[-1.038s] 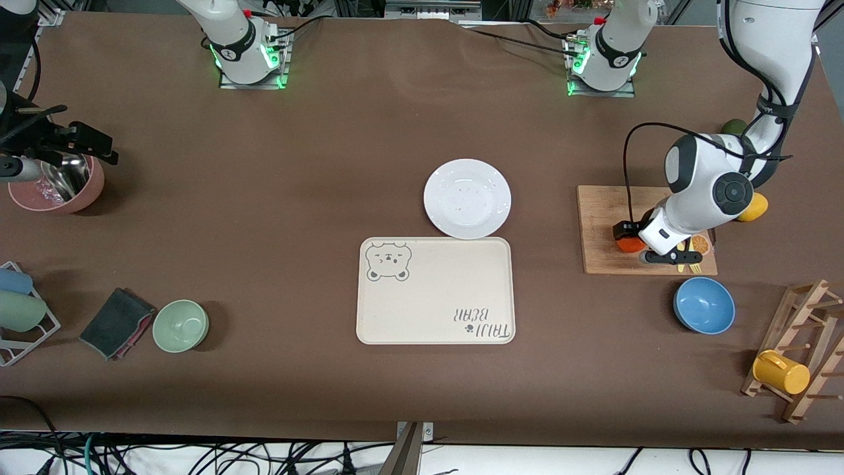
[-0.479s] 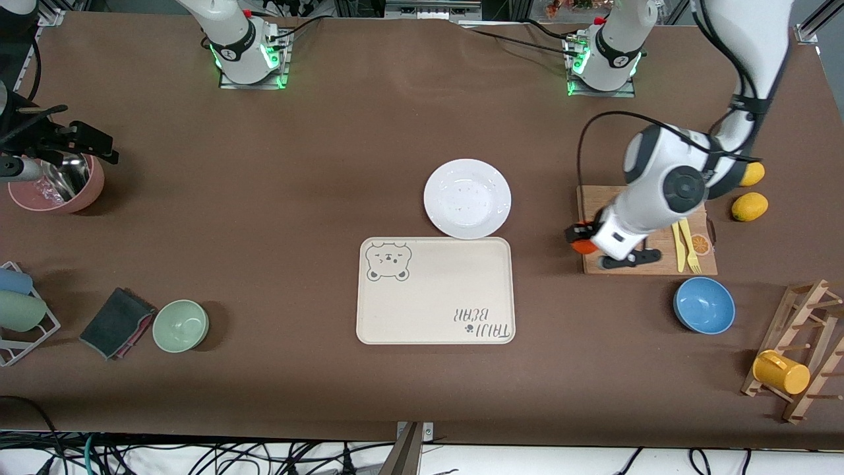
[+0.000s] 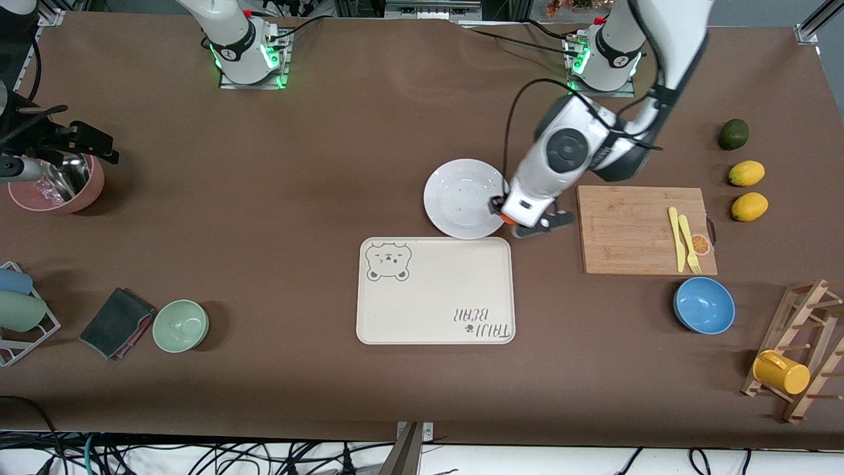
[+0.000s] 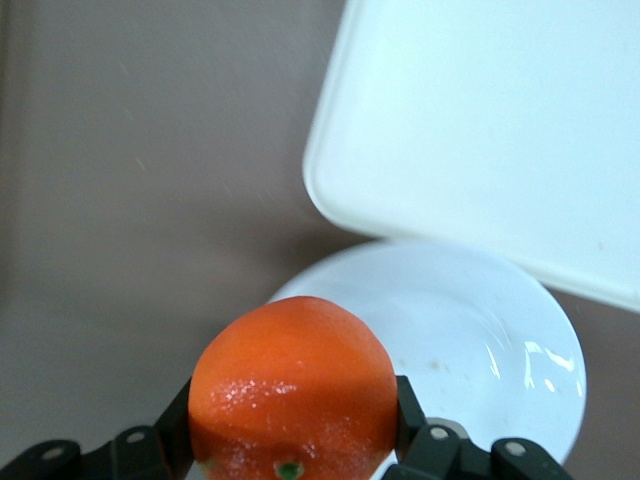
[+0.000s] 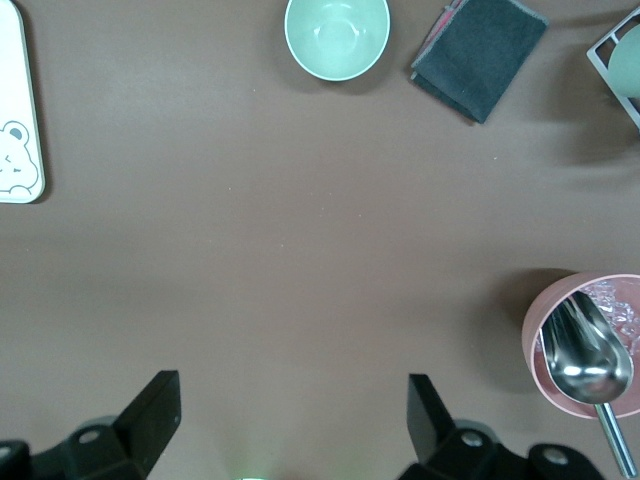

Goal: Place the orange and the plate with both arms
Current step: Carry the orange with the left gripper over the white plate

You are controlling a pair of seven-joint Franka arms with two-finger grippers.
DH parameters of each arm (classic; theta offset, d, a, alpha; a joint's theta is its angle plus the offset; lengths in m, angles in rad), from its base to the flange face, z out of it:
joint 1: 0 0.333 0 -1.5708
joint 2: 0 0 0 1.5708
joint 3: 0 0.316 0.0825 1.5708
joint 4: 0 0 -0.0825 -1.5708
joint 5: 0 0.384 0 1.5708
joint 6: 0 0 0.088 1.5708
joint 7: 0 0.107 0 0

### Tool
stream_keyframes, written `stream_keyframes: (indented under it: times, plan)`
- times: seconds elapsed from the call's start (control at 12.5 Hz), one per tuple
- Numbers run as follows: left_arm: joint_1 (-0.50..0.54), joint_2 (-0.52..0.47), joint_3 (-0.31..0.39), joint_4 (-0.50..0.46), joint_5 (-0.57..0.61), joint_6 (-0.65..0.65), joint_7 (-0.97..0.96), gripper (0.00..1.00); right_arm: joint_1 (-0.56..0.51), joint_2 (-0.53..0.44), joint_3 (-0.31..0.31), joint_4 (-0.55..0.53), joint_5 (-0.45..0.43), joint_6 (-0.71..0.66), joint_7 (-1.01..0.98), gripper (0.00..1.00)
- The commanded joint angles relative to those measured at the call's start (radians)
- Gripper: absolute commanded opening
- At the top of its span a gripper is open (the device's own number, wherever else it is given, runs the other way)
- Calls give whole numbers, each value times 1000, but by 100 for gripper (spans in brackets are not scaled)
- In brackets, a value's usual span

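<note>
The orange point(image 3: 507, 219) hangs short of the white plate's middle in the front view, so my left gripper needs to move it there before releasing.
My left gripper point(image 3: 505, 213) is shut on the orange point(image 3: 507, 219) and holds it in the air over the rim of the white plate point(image 3: 461, 194), on the side toward the left arm's end. In the left wrist view the orange point(image 4: 295, 385) sits between the two black fingers point(image 4: 412, 418), with the plate point(image 4: 480, 340) below it. My right gripper point(image 3: 92, 146) waits open and empty over the table by the pink bowl point(image 3: 66, 194) at the right arm's end; its view shows bare table between its fingers point(image 5: 155, 410).
The cream bear tray point(image 3: 435, 297) lies just nearer the camera than the plate. A wooden board point(image 3: 626, 231) with yellow cutlery point(image 3: 682, 239), two lemons point(image 3: 746, 173), an avocado point(image 3: 733, 134) and a blue bowl point(image 3: 703, 305) are toward the left arm's end. A green bowl point(image 3: 180, 324) and a cloth point(image 3: 115, 322) lie toward the right arm's end.
My left gripper has carried the orange off the wooden board, across the table to over the plate's rim. The right arm has not moved.
</note>
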Motion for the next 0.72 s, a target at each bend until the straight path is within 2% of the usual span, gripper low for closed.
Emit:
stream_keyframes:
  times: [0.0, 0.48, 0.56, 0.64]
  plan:
    - [-95, 79, 10, 35, 28, -5, -101, 0, -1, -1, -2, 13, 17, -15, -12, 100]
    - [-158, 217, 9, 141, 27, 44, -137, 7, 0, -2, 1, 13, 17, -15, -12, 100]
    - [-158, 240, 9, 156, 28, 44, -134, 16, 2, -2, 3, 13, 17, -16, -12, 100]
    - [-158, 248, 10, 164, 28, 42, -134, 62, 2, -4, 3, 13, 17, -16, -12, 100]
